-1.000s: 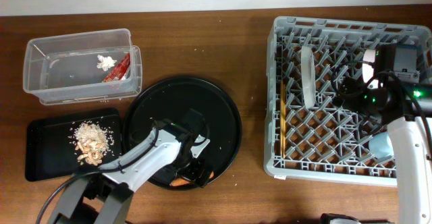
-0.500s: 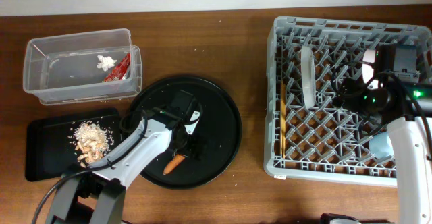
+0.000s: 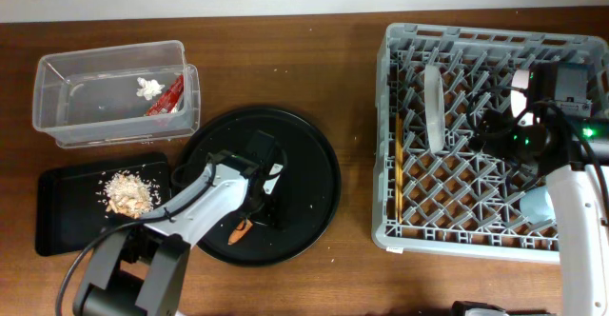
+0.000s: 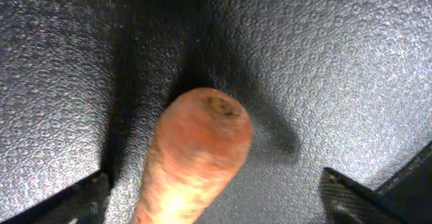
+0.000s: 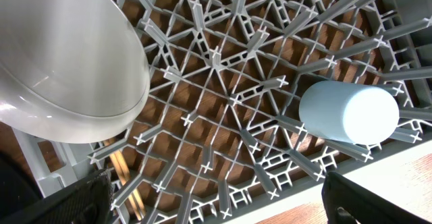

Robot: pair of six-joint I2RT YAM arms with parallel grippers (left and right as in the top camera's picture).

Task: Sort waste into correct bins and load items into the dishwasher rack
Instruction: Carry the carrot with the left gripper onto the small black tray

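The orange carrot-like piece lies at an angle between both spread fingers and closing now would catch it, so my left gripper closes on the piece next.
The orange carrot-like piece [image 3: 239,231] lies on the large round black tray [image 3: 304,154]. My left gripper [image 3: 259,202] hovers low over it and is open. In the left wrist view the carrot piece [image 4: 196,150] runs up between the two spread fingertips [image 4: 81,197] without touching them. Over the grey dishwasher rack [image 3: 476,36] my right gripper [image 3: 504,130] is open and holds nothing. In the rack are the upright plate [image 3: 434,107], the chopsticks [image 3: 398,164] and the light blue cup [image 3: 538,202]. The right wrist view shows the plate [image 5: 61,62] and the cup [image 5: 347,110].
The clear tub [image 3: 95,116] at the back left holds the red sachet [image 3: 166,97] and the white tissue [image 3: 147,88]. In front of it the flat black tray [image 3: 67,211] holds beige crumbs [image 3: 127,192]. A few crumbs lie on the wooden table.
The carrot piece has gone from the round tray's front rim to a spot further left on the tray. My left gripper drew back with it. The right arm has not moved.
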